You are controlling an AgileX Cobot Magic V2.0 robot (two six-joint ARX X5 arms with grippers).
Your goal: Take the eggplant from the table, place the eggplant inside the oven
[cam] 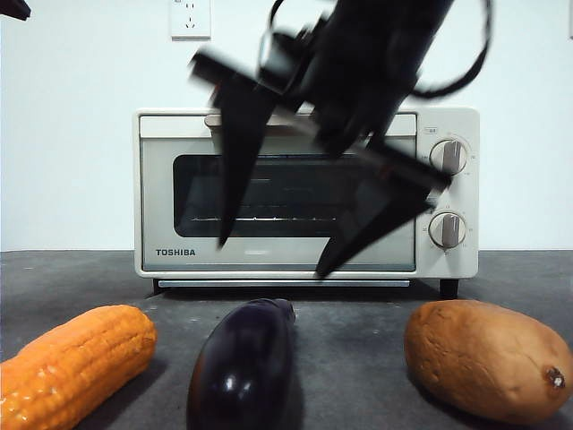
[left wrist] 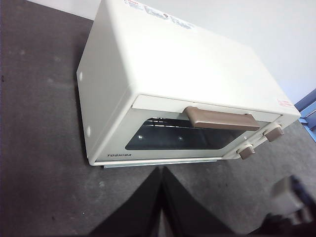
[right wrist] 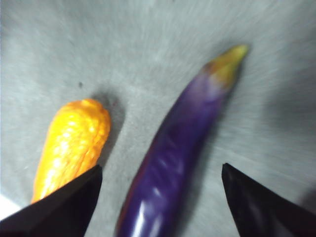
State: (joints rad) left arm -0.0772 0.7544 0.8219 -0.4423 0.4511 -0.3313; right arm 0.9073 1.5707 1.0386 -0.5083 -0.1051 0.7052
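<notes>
The eggplant needs to go in the oven (cam: 304, 193), so my right gripper should grab its purple body (cam: 240, 381) next.
The eggplant (cam: 243, 363) lies glossy and dark purple on the table (cam: 349, 358), between a corn cob and a sweet potato, its length running toward the oven (cam: 304, 193). My right gripper (cam: 271, 258) hangs open above it, in front of the oven door, touching nothing. In the right wrist view the eggplant (right wrist: 173, 163) runs lengthwise between the spread jaws of the right gripper (right wrist: 161, 167), its pale stem end pointing away. The oven (left wrist: 187, 84) has its glass door closed. My left gripper (left wrist: 161, 173) is shut and empty, off to the oven's front.
An orange corn cob (cam: 76, 363) lies left of the eggplant and a brown sweet potato (cam: 488, 358) lies right of it. The waiting arm shows as a black tip (cam: 13, 9) at the top left corner. A white wall stands behind the oven.
</notes>
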